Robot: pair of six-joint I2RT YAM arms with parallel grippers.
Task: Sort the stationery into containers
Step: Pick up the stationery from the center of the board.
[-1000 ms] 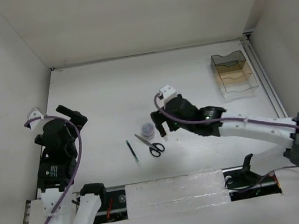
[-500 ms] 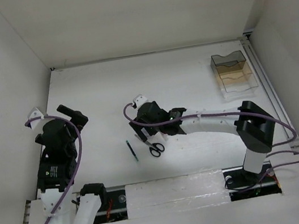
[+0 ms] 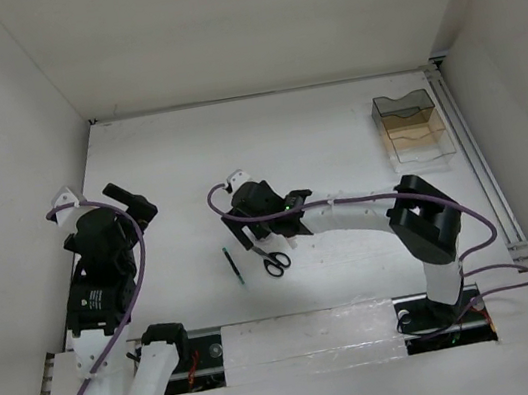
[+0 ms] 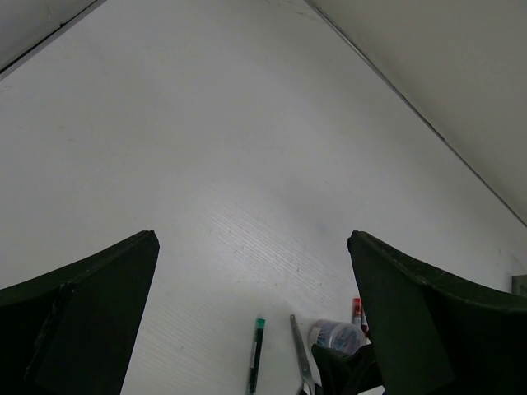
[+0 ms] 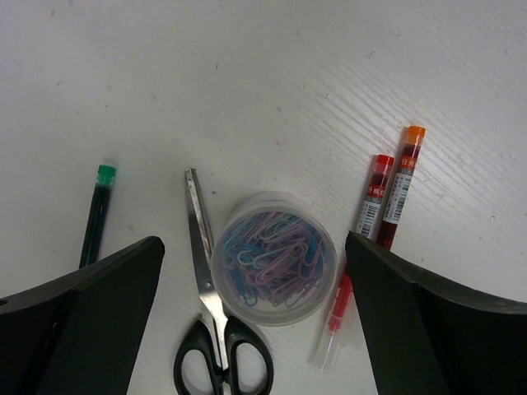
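The tub of paper clips needs its bottom free to stand in the organiser, so my right gripper should next grab the tub by its round side (image 5: 274, 265).
A round clear tub of coloured paper clips (image 5: 274, 257) sits on the white table, and my right gripper (image 5: 251, 240) hangs open right above it, one finger on each side, touching nothing. Black-handled silver scissors (image 5: 202, 271) (image 3: 270, 259) lie just left of the tub. A thin dark pen with a green cap (image 5: 95, 216) (image 3: 235, 263) lies further left. Two pens (image 5: 387, 191), one red-ended and one orange-ended (image 5: 336, 317), lie right of the tub. The smoky-brown organiser (image 3: 415, 130) stands at the far right. My left gripper (image 3: 128, 202) (image 4: 251, 239) is open and empty, off to the left.
White walls close in the table on the left, back and right. A metal rail (image 3: 471, 148) runs along the right edge beside the organiser. The right arm's elbow (image 3: 422, 220) rises over the table's right half. From the left wrist the same items (image 4: 333, 333) show low down.
My right arm has swung left and folded at the elbow, bringing its gripper over the tub, which is now covered in the top view. The left arm has not moved.
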